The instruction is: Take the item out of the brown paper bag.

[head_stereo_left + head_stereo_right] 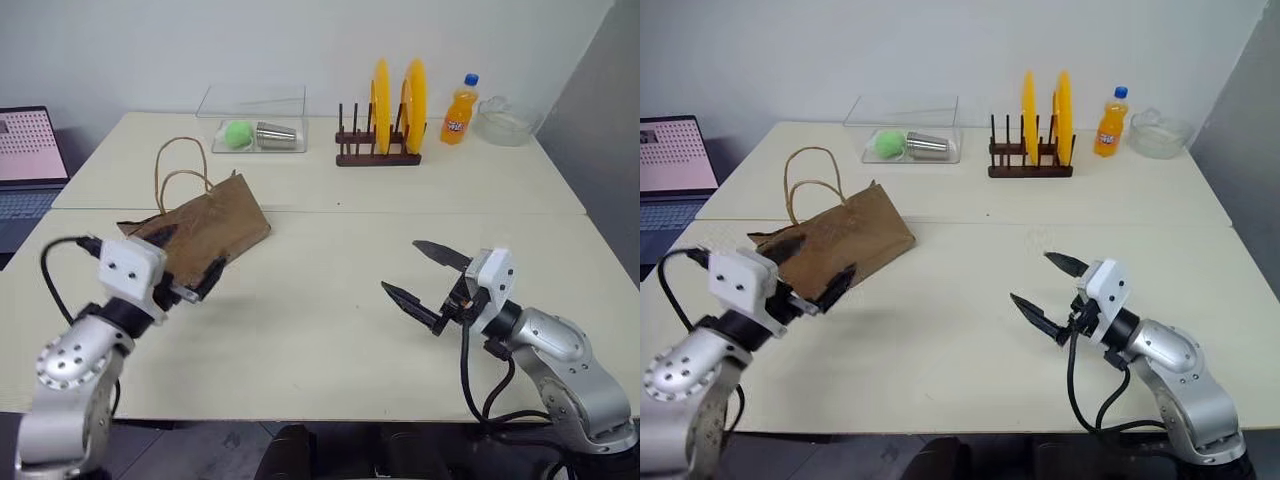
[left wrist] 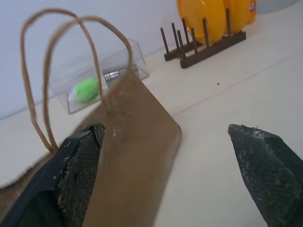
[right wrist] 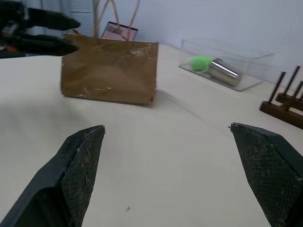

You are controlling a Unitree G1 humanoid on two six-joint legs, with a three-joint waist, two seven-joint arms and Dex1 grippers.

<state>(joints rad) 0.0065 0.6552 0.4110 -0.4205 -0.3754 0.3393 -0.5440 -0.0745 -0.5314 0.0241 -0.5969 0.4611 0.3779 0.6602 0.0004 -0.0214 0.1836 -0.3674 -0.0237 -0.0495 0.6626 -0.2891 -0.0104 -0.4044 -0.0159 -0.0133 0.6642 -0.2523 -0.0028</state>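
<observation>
I should next pinch a cord handle (image 1: 184, 172) with my left gripper, because the paper bag's body (image 1: 215, 228) is wide.
The brown paper bag (image 1: 222, 222) stands upright on the left half of the table, its two cord handles (image 1: 172, 172) sticking up. The item is hidden; no view looks into the bag. My left gripper (image 1: 187, 258) is open at the bag's near end, level with its top edge. The left wrist view has one finger (image 2: 80, 163) in front of the bag (image 2: 137, 142) and the other finger (image 2: 262, 158) over bare table. Whether a finger touches the paper I cannot tell. My right gripper (image 1: 400, 265) hangs open and empty over the table, well right of the bag (image 3: 111, 71), pointing toward it.
At the back stand a clear tray (image 1: 255, 125) with a green ball and a metal cup, a wooden rack with yellow plates (image 1: 395, 110), an orange soda bottle (image 1: 459, 112) and a glass bowl (image 1: 505, 120). A laptop (image 1: 28, 165) sits off the table's left.
</observation>
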